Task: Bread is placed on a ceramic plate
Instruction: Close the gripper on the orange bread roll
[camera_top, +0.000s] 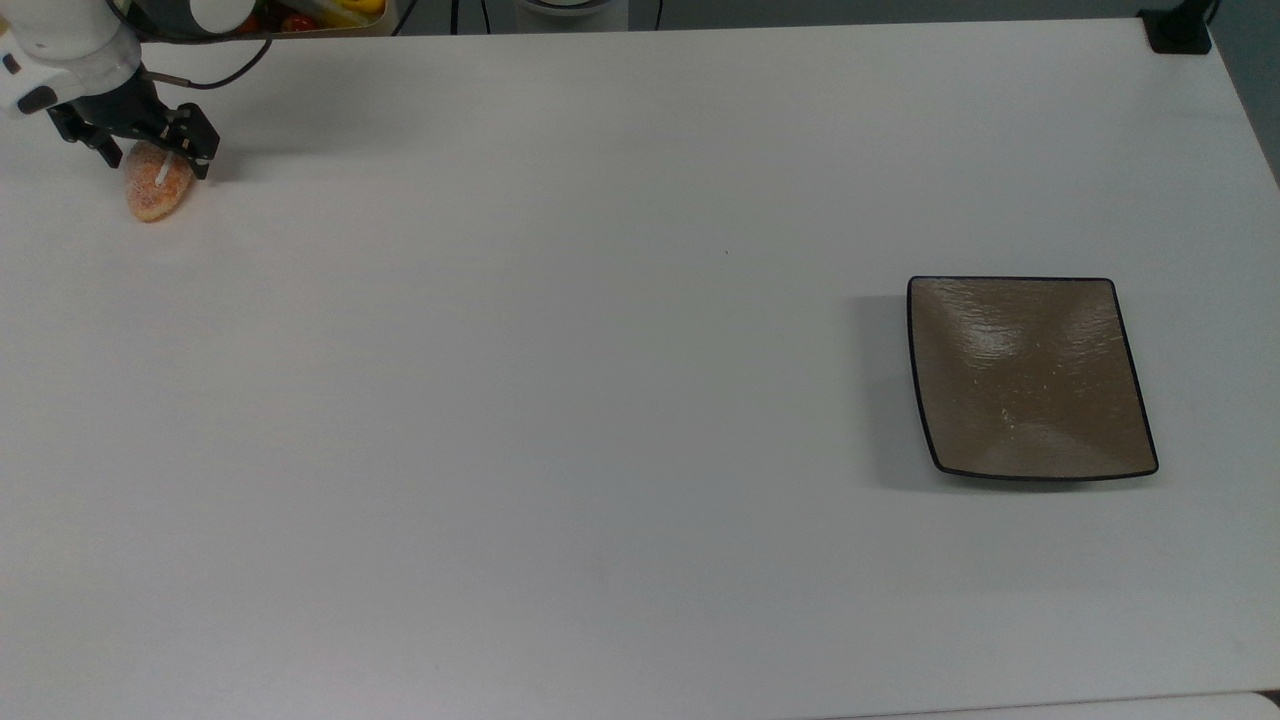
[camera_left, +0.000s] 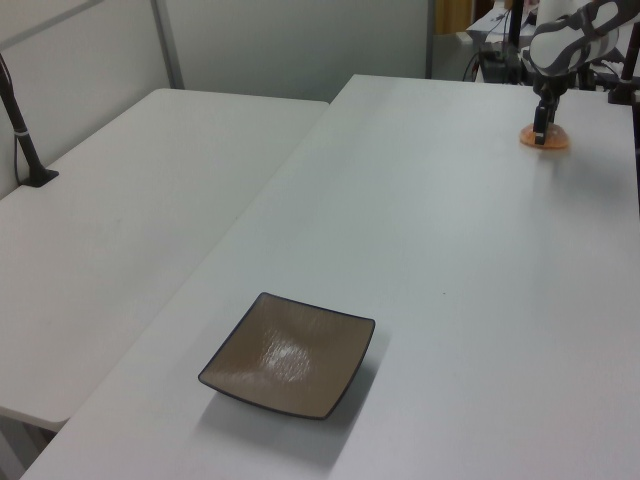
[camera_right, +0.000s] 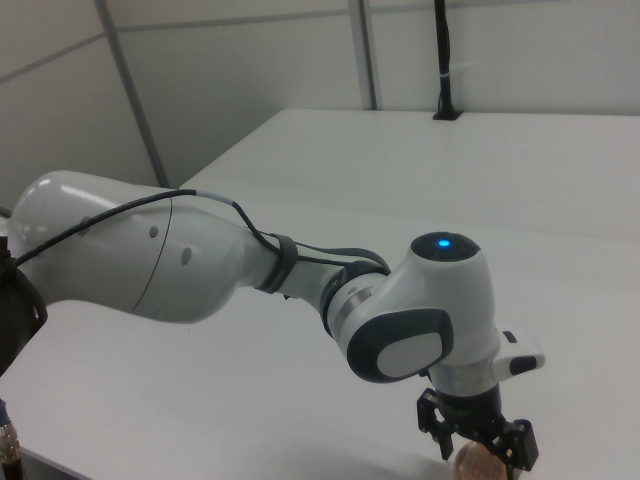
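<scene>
My gripper is going to grab the bread across its middle next, to put it on the ceramic plate.
The bread, a small orange-brown bun with a white stripe, lies on the white table at the far upper left of the top view. My gripper is open and low over the bun's far end, one finger on each side of it. In the left view the gripper stands right at the bread near the top right. The right view has the gripper at the bottom edge with the bread just under it. The square brown ceramic plate sits empty far off at the top view's right, and near the front in the left view.
A tray of colourful fruit stands beyond the table's far edge near the arm. A black clamp sits on the table's far right corner in the top view. A second white table adjoins on the left view's left.
</scene>
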